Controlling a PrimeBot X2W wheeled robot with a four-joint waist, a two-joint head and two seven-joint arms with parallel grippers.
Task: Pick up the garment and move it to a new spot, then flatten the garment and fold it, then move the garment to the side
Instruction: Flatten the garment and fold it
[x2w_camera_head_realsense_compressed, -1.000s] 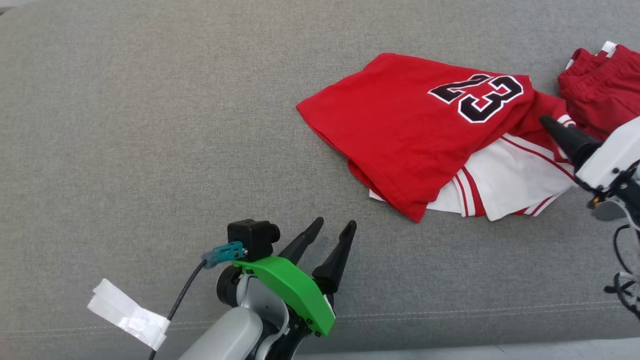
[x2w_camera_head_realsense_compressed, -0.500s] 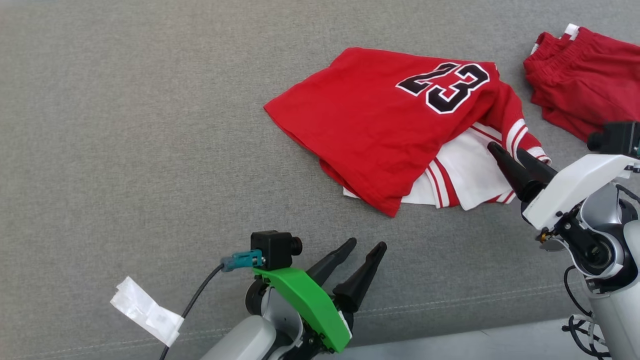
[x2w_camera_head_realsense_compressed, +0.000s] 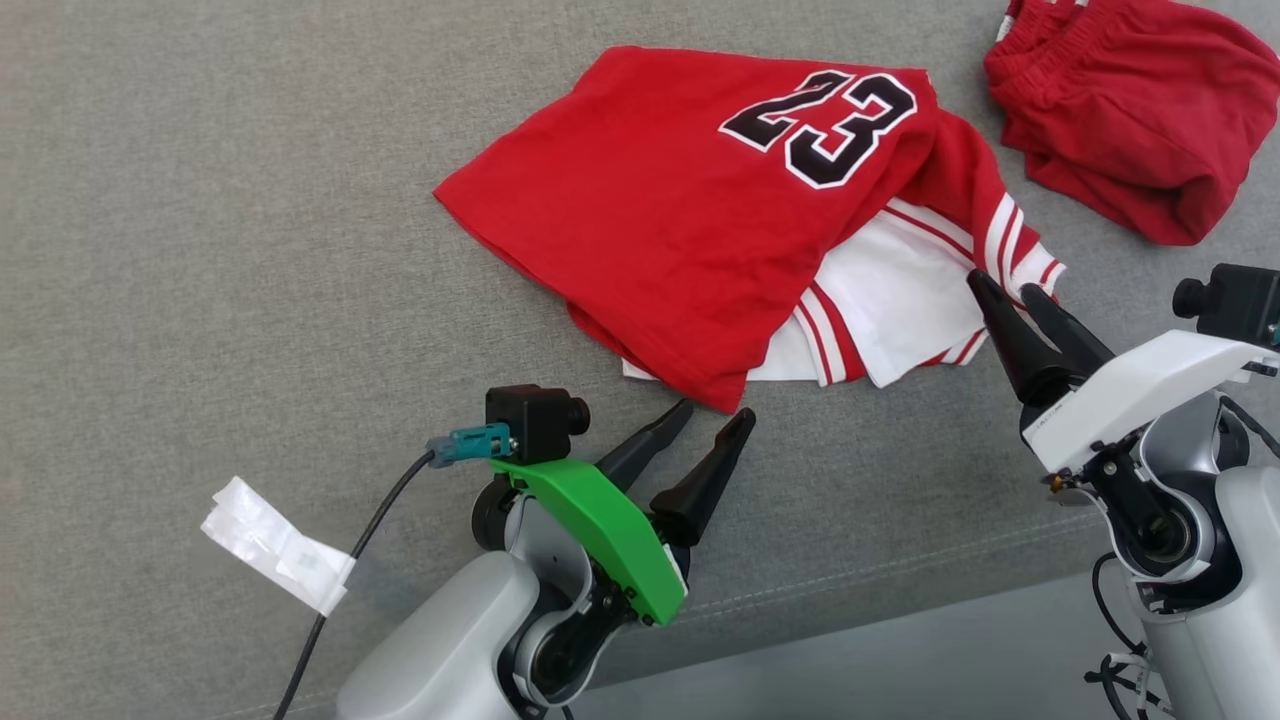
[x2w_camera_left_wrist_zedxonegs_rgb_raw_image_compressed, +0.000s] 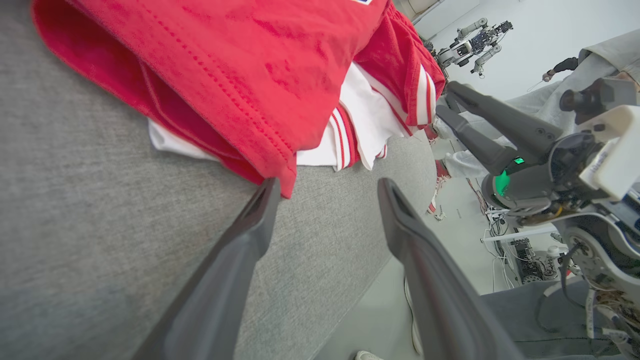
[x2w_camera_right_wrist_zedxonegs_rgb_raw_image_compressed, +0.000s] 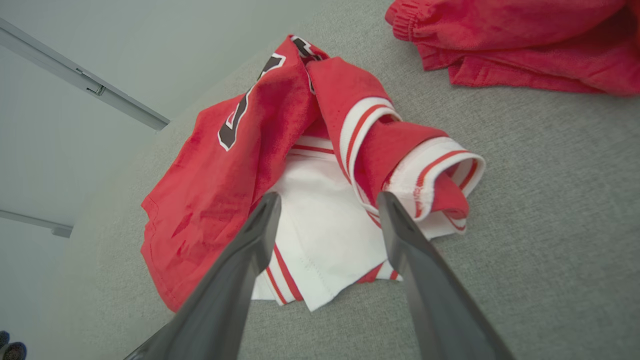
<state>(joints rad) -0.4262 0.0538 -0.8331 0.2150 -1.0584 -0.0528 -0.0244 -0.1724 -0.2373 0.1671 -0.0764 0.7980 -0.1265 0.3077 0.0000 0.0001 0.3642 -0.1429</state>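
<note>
My right gripper is going to need to pinch the plain edge of the jersey by its white part (x2w_camera_head_realsense_compressed: 926, 358) next, to flatten the garment (x2w_camera_head_realsense_compressed: 680, 200).
The garment (x2w_camera_head_realsense_compressed: 680, 200) is a red jersey with a black "23" and a white, red-striped part. It lies crumpled on the grey fabric surface (x2w_camera_head_realsense_compressed: 250, 250). My left gripper (x2w_camera_head_realsense_compressed: 714, 410) is open, with its fingertips just short of the jersey's near red hem (x2w_camera_left_wrist_zedxonegs_rgb_raw_image_compressed: 240, 65). My right gripper (x2w_camera_head_realsense_compressed: 1002, 283) is open too, and its tips are by the striped sleeve at the garment's right side. In the right wrist view the right gripper (x2w_camera_right_wrist_zedxonegs_rgb_raw_image_compressed: 328, 196) points at the white panel (x2w_camera_right_wrist_zedxonegs_rgb_raw_image_compressed: 320, 220), with the rolled sleeve (x2w_camera_right_wrist_zedxonegs_rgb_raw_image_compressed: 425, 175) just to its right. Neither gripper holds anything.
A second red garment, bunched up, (x2w_camera_head_realsense_compressed: 1130, 90) lies at the far right, apart from the jersey. A white piece of tape (x2w_camera_head_realsense_compressed: 275, 545) sticks to the cable of my left gripper's camera. Below the front edge runs a strip of grey floor (x2w_camera_head_realsense_compressed: 900, 650).
The head camera has turned, shifting the whole picture left. My right gripper has come into fuller view at the jersey's right sleeve. My left gripper's tips now sit closer to the red hem.
</note>
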